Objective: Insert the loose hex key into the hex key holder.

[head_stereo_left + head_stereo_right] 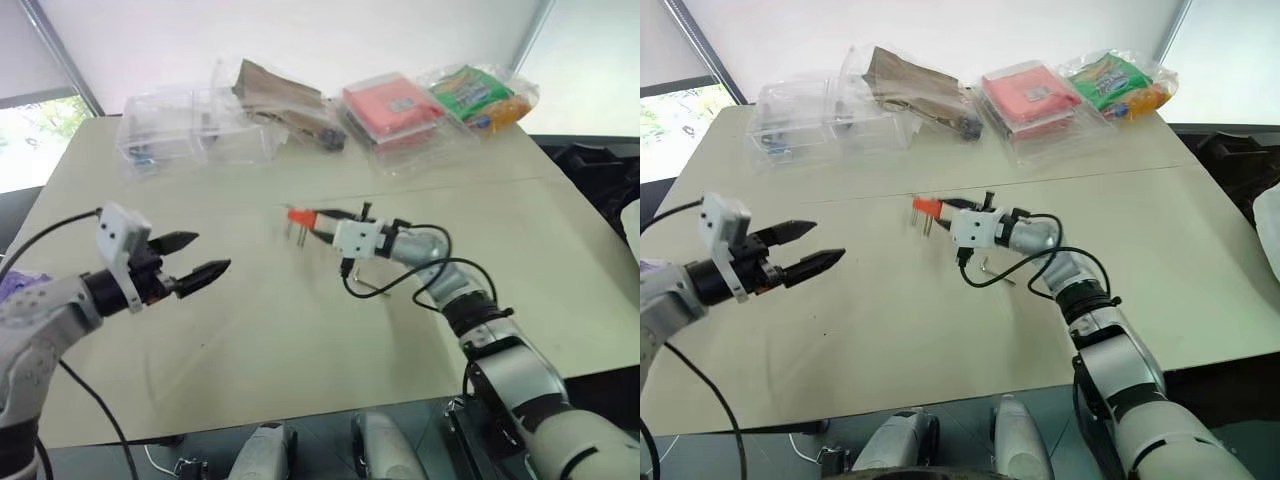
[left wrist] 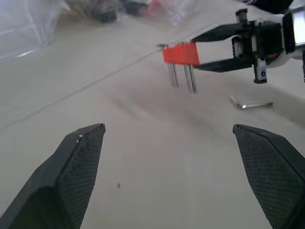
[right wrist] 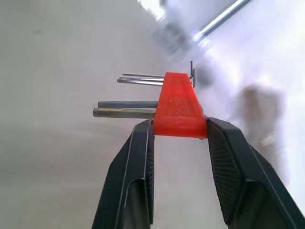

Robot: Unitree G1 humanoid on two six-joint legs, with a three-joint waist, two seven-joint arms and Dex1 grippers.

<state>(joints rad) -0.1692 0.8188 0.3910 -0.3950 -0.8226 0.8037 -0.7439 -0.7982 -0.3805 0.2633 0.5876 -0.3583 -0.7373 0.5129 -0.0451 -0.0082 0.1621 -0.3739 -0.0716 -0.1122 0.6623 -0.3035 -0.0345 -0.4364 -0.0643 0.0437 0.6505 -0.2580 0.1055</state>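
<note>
The metal keys stick out below the red-orange hex key holder. My left gripper will grab the holder by the flat sides of its block next.
The hex key holder is a small red-orange block with several metal keys pointing down from it. It hangs above the table, with my right gripper shut on it; the right wrist view shows the block pinched at its wide end between both fingers. On the table just below and near that gripper lies the loose hex key, a thin grey L-shaped rod. My left gripper is open and empty, raised over the table to the left, pointing toward the holder.
Along the table's far edge stand clear plastic boxes, a brown paper bag, a flat red packet in clear plastic and a green snack bag. A black cable loops beside the right wrist.
</note>
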